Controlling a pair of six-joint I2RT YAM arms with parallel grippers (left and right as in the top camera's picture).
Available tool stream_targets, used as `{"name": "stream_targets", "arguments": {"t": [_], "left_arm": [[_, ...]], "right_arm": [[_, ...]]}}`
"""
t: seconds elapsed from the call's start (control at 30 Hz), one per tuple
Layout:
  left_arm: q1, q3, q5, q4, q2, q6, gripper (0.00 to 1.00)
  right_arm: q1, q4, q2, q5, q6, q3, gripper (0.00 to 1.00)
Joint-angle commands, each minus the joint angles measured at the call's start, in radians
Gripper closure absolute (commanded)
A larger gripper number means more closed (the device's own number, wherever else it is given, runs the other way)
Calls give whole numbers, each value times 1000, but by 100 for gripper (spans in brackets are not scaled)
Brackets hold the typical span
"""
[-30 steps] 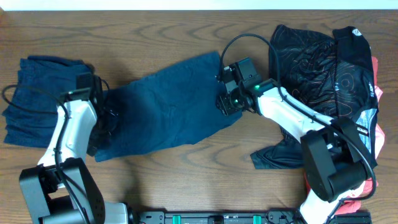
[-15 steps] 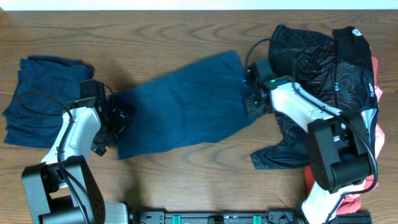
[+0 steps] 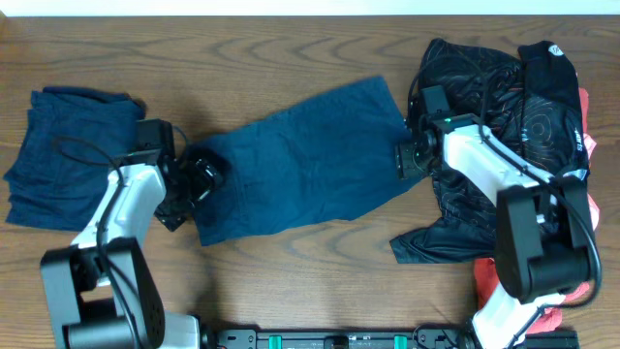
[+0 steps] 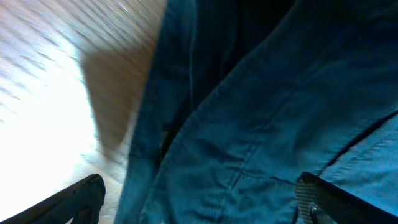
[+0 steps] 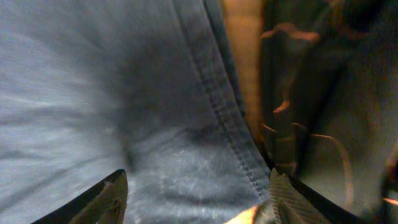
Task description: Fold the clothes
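Observation:
Next, my left gripper grabs the dark blue garment's [image 3: 300, 160] end nearest the folded stack, to fold it over the rest.
A dark blue garment [image 3: 300, 160] lies spread flat across the middle of the table. My left gripper [image 3: 199, 179] sits on its left end. In the left wrist view the fingers [image 4: 199, 202] are wide apart with blue cloth [image 4: 261, 124] lying between them. My right gripper [image 3: 407, 158] sits on the garment's right edge. In the right wrist view its fingers [image 5: 199, 199] are also wide apart over the hemmed edge of the cloth [image 5: 124, 93]. Neither pair of fingers is pinched on the fabric.
A folded dark blue stack [image 3: 63, 155] lies at the far left. A pile of black patterned clothes [image 3: 504, 107] fills the right side and also shows in the right wrist view [image 5: 323, 93]. Some red cloth [image 3: 581, 281] lies under the pile. Bare wood [image 3: 291, 281] runs along the front.
Both grippers have moved to the right, and the blue garment has slid right with them. Its right edge now lies against the black pile.

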Motion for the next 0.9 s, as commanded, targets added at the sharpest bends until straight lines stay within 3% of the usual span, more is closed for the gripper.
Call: {"name": "stream_targets", "arguments": {"t": [0.0, 0.03, 0.13, 0.2, 0.23, 0.3, 0.43, 0.63, 0.87], "left_arm": [[-24, -2, 17, 9, 60, 16, 1], [-30, -2, 17, 16, 76, 17, 1], [-45, -2, 16, 27, 109, 18, 26], [-46, -2, 17, 29, 116, 37, 49], [-46, -2, 17, 26, 116, 62, 68], [-45, 10, 17, 2, 109, 105, 94], [-45, 84, 16, -118, 71, 187, 94], [-45, 264, 16, -341, -39, 193, 94], [-45, 414, 71, -476, -179, 193, 94]], "right_arm": [[1, 7, -113, -35, -16, 5, 32], [1, 11, -136, -70, -29, 5, 34], [1, 18, -177, -188, -45, 5, 38], [1, 22, -181, -291, -45, 5, 40], [3, 22, -179, -346, -45, 5, 42], [18, 26, -166, -422, -45, 4, 47], [86, 29, -124, -456, -45, 4, 53], [245, 85, -1, -499, -45, 4, 55], [461, 320, 185, -596, 20, 4, 56]]}}
